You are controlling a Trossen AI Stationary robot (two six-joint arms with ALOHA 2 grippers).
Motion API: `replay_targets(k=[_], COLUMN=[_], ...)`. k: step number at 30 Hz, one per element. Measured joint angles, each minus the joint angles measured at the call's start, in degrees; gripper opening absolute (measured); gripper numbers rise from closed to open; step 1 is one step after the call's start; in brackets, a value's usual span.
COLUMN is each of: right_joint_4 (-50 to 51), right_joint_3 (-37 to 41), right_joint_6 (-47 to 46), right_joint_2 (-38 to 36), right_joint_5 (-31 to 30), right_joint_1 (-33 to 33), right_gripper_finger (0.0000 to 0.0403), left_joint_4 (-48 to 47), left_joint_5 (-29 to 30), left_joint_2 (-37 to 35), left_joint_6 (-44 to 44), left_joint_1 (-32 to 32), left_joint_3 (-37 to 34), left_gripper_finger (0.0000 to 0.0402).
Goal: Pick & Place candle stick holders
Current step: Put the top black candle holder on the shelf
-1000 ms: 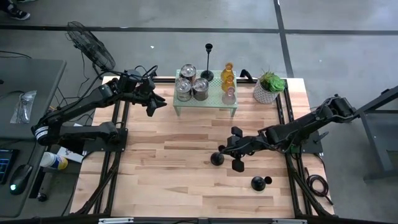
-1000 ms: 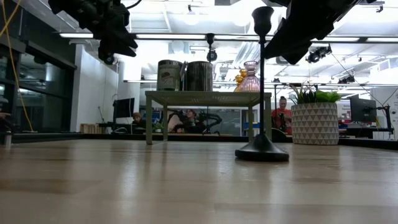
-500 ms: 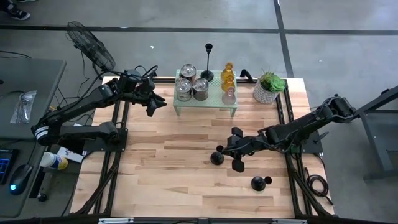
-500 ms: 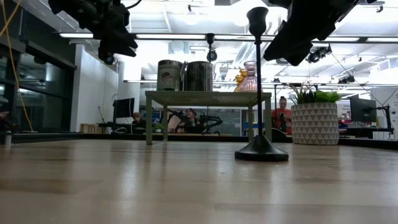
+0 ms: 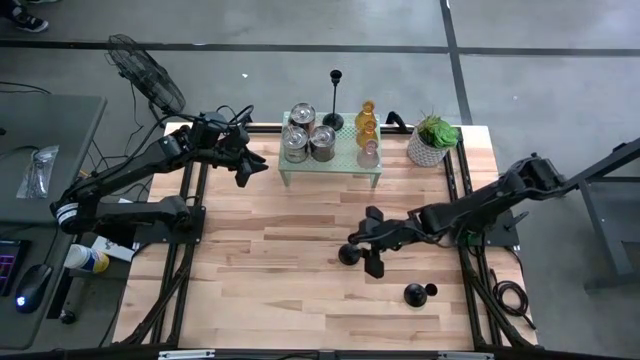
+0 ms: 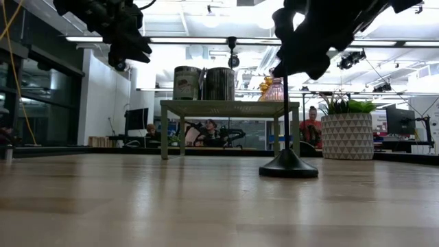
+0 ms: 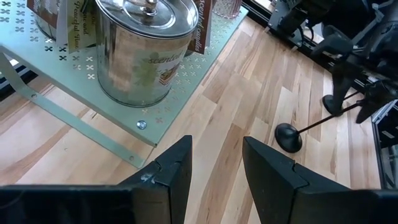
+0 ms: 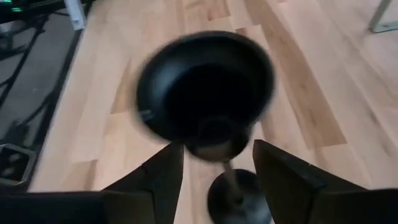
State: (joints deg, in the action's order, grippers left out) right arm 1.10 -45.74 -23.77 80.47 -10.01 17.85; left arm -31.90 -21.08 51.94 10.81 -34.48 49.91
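Observation:
My right gripper grabs the candle stick holder by its slim stem [image 8: 229, 175] next, to set the holder on the pale green rack.
A black slim-stemmed candle stick holder [image 5: 347, 254] stands on its round base [image 6: 288, 167] mid-table. My right gripper [image 8: 217, 163] is open, with one finger on either side of the stem just under the top cup [image 8: 208, 84]. In the low view it [image 6: 298, 38] hides the stick's top. A second black stick [image 5: 415, 293] stands near the front right. A third [image 5: 334, 100] stands on the rack. Three silver tins [image 5: 308, 138], amber [image 5: 366, 120] and pink [image 5: 368, 152] glass holders sit on the rack. My left gripper [image 7: 216, 163] hovers open by the rack's left end, with nothing between its fingers. My right gripper comes at the black stick slanting down from the table's right side. Its fingers [image 8: 168, 171] lie across the upright stem [image 8: 225, 168], just below the cup. I cannot tell whether they touch it. The stick stands on the table.
The pale green perforated rack [image 5: 330, 165] stands at the far middle. A green plant in a white pot [image 5: 432, 138] is at the far right. Bare wood lies between the rack and the table's near edge, left of the middle stick.
My right gripper has gone a little toward the table's left, onto the top of the standing black stick, and has opened from shut. The stick's base has stayed where it was.

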Motion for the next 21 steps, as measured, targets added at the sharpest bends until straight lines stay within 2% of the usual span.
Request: replay_targets(k=[5, 15, 21], right_joint_4=[-2.11, -0.02, -0.21], right_joint_3=[0.0, 0.0, 0.0], right_joint_6=[0.02, 0.07, 0.06], right_joint_2=[1.11, 1.14, 1.14], right_joint_5=[-2.34, -1.6, -2.02], right_joint_1=[-0.02, 0.04, 0.03], right_gripper_finger=[0.0162, 0.0065, 0.0024], left_joint_4=[0.0, 0.0, 0.0], left_joint_5=[0.07, 0.15, 0.15], left_joint_2=[0.0, -0.01, -0.01], left_joint_6=[0.0, -0.02, -0.02], left_joint_1=[0.0, -0.01, 0.0], left_joint_3=[0.0, 0.0, 0.0], left_gripper_finger=[0.0138, 0.0138, 0.0138])
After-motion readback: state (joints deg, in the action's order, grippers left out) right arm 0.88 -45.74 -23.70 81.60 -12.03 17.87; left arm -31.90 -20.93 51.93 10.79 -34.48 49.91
